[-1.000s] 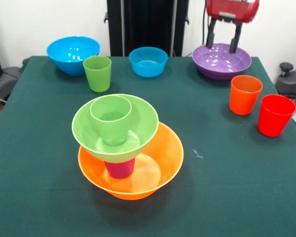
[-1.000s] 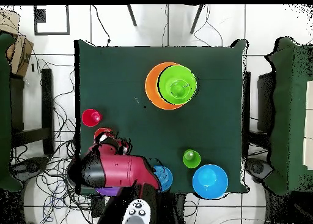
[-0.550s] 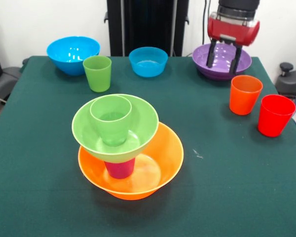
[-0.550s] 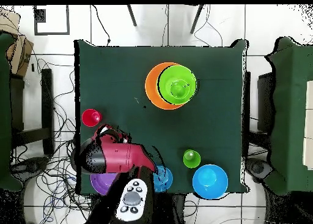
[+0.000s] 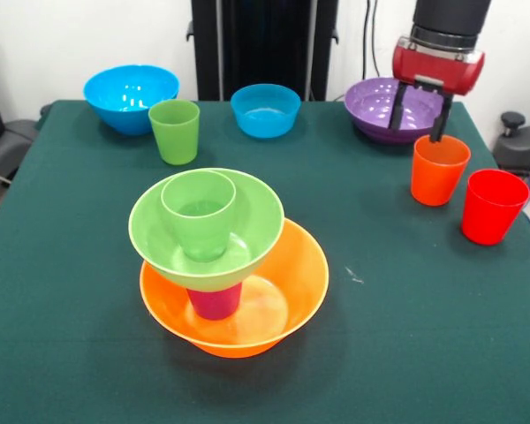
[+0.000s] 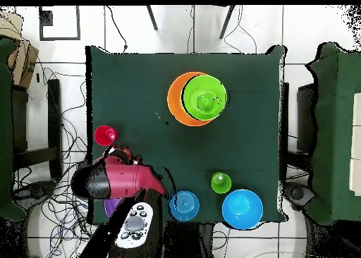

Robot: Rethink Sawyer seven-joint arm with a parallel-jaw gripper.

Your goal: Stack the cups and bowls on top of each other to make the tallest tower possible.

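The purple bowl's rim is the part my gripper will grab next, and the bowl will tilt as I lift it by that one side.
The tower stands mid-table: a big orange bowl [image 5: 307, 269] holds a pink cup [image 5: 214, 302], which carries a green bowl [image 5: 258, 221] with a green cup [image 5: 199, 212] inside it. From overhead the tower's green bowl [image 6: 213, 93] covers most of the orange bowl [image 6: 174, 100]. My gripper [image 5: 418, 113] is open and holds nothing. It hangs just above the far rim of the orange cup [image 5: 439, 170], in front of the purple bowl [image 5: 375, 102]. A red cup [image 5: 492, 205] stands beside the orange cup.
A loose green cup [image 5: 174, 131], a large blue bowl [image 5: 128, 95] and a smaller blue bowl [image 5: 265, 109] line the far edge. Overhead, the red arm [image 6: 116, 181] covers the orange cup and most of the purple bowl; the red cup [image 6: 105, 135] shows beside it.
The open gripper has moved from over the purple bowl towards the orange cup and a little lower. No cup or bowl has moved.
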